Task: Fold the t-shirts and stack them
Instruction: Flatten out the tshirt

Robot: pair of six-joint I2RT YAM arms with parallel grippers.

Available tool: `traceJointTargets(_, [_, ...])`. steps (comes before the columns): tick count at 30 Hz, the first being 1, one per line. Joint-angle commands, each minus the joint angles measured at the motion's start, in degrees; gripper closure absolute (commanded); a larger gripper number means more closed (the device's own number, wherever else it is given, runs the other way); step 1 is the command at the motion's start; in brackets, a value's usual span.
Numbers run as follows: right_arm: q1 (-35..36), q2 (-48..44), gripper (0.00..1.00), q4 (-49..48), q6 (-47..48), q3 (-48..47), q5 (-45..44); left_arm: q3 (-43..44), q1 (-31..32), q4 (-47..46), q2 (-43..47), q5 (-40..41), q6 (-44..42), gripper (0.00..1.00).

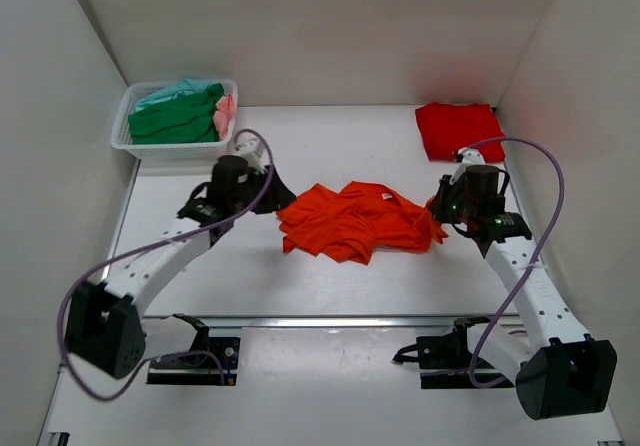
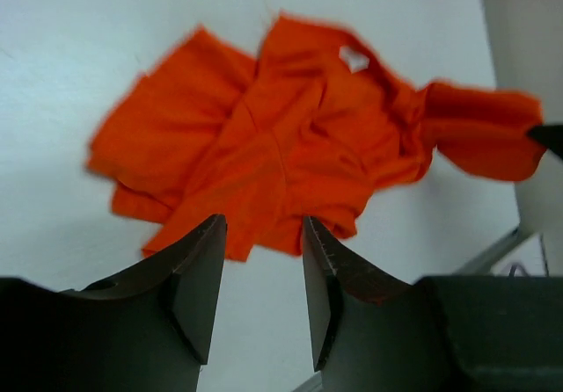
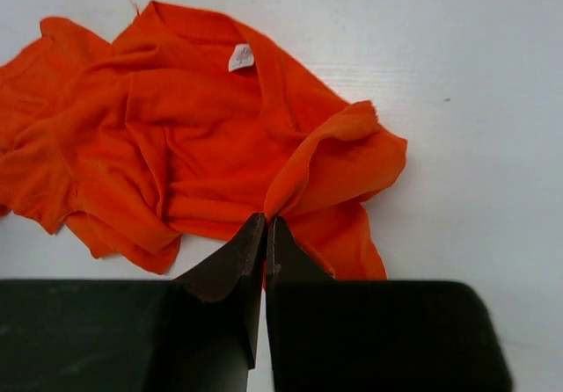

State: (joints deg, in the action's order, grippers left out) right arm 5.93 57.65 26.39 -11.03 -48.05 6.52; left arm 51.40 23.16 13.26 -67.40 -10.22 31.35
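Note:
Next, my left gripper grabs the orange t-shirt's edge (image 1: 285, 223) (image 2: 107, 164), opposite the right gripper's fold, to spread the t-shirt flat for folding.
A bright orange t-shirt (image 1: 350, 221) lies crumpled in the middle of the table, its white neck label (image 3: 240, 56) facing up. My right gripper (image 1: 438, 210) is shut on a raised fold at the shirt's right edge (image 3: 330, 159); in the right wrist view the gripper (image 3: 265, 222) has cloth bunched between its tips. My left gripper (image 1: 274, 194) sits at the shirt's left side. Its jaws (image 2: 264, 227) stand open above the table, just short of the orange t-shirt (image 2: 290, 128), with nothing between them. A deeper red t-shirt (image 1: 458, 129) lies folded at the back right.
A white mesh basket (image 1: 140, 144) at the back left holds green (image 1: 175, 121), teal (image 1: 175, 90) and pink (image 1: 227, 111) t-shirts. White walls close in the table on the left, back and right. Purple cables loop over both arms.

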Motion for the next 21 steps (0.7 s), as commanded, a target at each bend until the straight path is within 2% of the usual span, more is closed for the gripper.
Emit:
traceJointTargets(1, [1.79,-1.4,0.99,-4.5,-1.63,1.38,0.95,-3.05,4.0,-4.2,-7.99,-4.98,1.43,0.49])
traceJointTargets(8, [2.42,-0.7,0.99,-5.38,-2.07,3.23,1.04,-7.8,6.37,-8.6,-15.92,0.45,0.64,0.48])
traceJointTargets(16, [2.59,-0.25,1.0,-6.7,-2.6,4.11,2.26,-8.15,7.6,-9.3,-22.07,3.8,-0.33,0.47])
traceJointTargets(21, [3.03,-0.34,1.0,-6.71,-2.6,4.46,2.35,-4.74,8.3,-9.31,-26.72,6.34,-0.33,0.45])
